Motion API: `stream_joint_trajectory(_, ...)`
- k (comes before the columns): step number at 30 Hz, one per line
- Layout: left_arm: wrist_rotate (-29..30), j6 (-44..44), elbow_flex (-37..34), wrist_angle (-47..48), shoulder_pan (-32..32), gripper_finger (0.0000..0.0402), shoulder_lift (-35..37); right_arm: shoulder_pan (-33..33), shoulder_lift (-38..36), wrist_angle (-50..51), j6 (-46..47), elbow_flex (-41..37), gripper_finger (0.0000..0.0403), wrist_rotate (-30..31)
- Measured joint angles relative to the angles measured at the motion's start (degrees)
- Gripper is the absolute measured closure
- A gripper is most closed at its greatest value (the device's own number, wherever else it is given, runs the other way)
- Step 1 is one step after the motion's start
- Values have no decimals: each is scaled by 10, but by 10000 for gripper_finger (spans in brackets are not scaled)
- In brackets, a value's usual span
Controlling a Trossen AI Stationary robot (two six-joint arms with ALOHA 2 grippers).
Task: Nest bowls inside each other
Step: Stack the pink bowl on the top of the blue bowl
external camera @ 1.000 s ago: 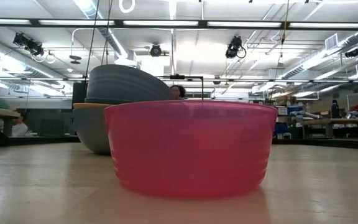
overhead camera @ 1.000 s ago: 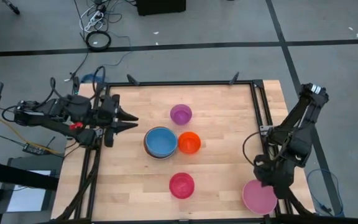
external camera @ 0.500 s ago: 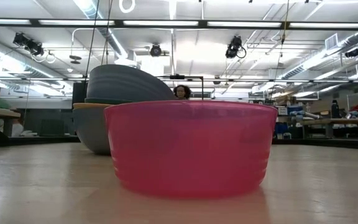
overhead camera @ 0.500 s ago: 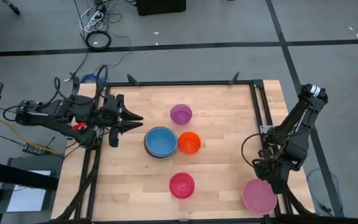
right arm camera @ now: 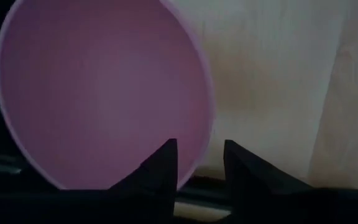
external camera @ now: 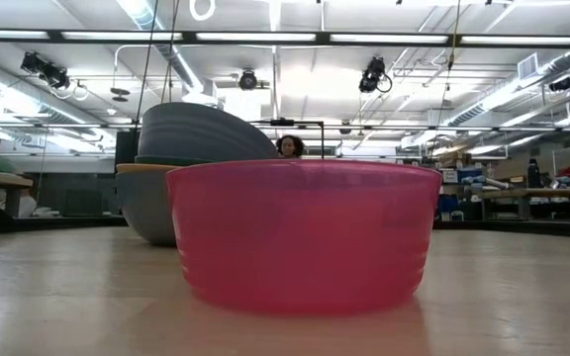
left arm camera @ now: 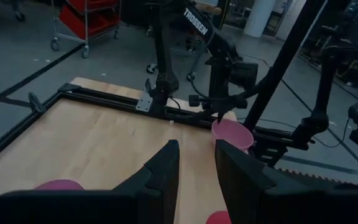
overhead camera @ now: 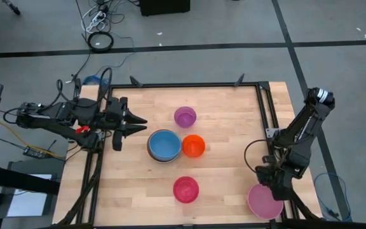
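My right gripper's fingers straddle the pink bowl's rim (right arm camera: 196, 163) but hang above it, so closing now would miss the rim. The gripper moves lower, before it closes.
In the high view a pink bowl (overhead camera: 264, 202) sits at the table's near right corner, partly over the black frame. My right gripper (overhead camera: 269, 182) hangs just above its far rim, pointing down and open. In the right wrist view one finger (right arm camera: 160, 165) stands over the pink bowl's (right arm camera: 98, 93) inside and the other (right arm camera: 244, 165) outside the rim. A blue-topped stack of bowls (overhead camera: 164, 145), an orange bowl (overhead camera: 194, 145), a purple bowl (overhead camera: 185, 117) and a magenta-red bowl (overhead camera: 185, 189) rest upright mid-table. My left gripper (overhead camera: 142, 120) waits open at the left, above the table.
Black frame rails (overhead camera: 259, 127) run along the table's edges. Bare wood lies between the middle bowls and the pink bowl. In the low view the magenta-red bowl (external camera: 303, 237) fills the front, with the stack (external camera: 201, 148) behind it. People show in the room beyond.
My right gripper has come down toward the pink bowl's far rim, drifting a little toward the table's near edge. The bowls have kept their places.
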State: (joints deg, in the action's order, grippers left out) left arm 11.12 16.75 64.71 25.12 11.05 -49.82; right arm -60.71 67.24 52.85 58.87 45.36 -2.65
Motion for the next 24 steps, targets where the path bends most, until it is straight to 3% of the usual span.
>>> stream_joint_trajectory(9, -4, -1, 0, 1, 0, 289, 0, 2, 49, -53, 19, -25, 288, 10)
stream_joint_trajectory(11, -6, -3, 0, 0, 0, 289, 0, 5, 60, -51, 24, -26, 304, 10)
stream_joint_trajectory(16, -8, -14, 0, 0, 0, 289, 0, 26, 70, -63, 7, -25, 392, 2)
stream_joint_trajectory(24, -9, -17, 0, 1, 0, 289, 0, 122, 70, -41, -88, 45, 402, 44)
